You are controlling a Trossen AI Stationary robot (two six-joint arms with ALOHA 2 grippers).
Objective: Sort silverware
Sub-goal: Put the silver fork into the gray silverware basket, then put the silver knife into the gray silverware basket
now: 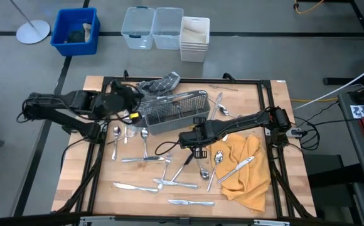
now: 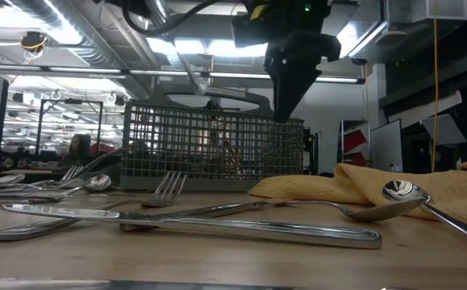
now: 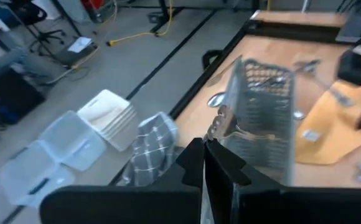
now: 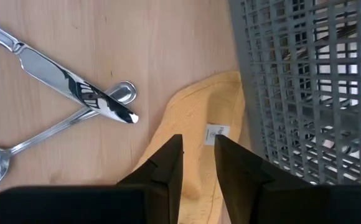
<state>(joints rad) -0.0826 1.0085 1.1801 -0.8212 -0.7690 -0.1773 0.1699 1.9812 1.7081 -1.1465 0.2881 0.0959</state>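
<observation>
My left gripper should lower the utensil about 6 cm and move it about 4 cm across, over the caddy, and only then release it, since the gripper holds the utensil beside the caddy's end rim (image 1: 145, 113).
Several silver forks, spoons and knives (image 1: 145, 158) lie flat on the wooden table (image 1: 94, 188), near the grey wire-mesh caddy (image 1: 172, 113). My left gripper (image 1: 132, 105) hovers at the caddy's left end, shut on a silver utensil (image 3: 221, 123). My right gripper (image 1: 198, 147) points down just in front of the caddy (image 4: 317, 81), above a corner of the yellow cloth (image 4: 190, 130). Its fingers are a narrow gap apart and empty. A knife (image 4: 62, 81) lies across a spoon (image 4: 43, 134) beside it. My left gripper pinches the utensil between its two shut fingers (image 3: 193, 163). The utensil's shiny end (image 3: 221, 123) sticks out past the fingertips, clear of the table, at the caddy's left end (image 3: 236, 106). Which part the fingers are on is hidden by the fingers themselves.
The yellow cloth (image 1: 245, 166) lies at the table's right with two utensils on it. A grey checked cloth (image 1: 160, 83) lies behind the caddy. Blue, clear and white bins (image 1: 163, 28) stand on the floor beyond the far edge. A black frame (image 1: 267, 113) runs round the table.
</observation>
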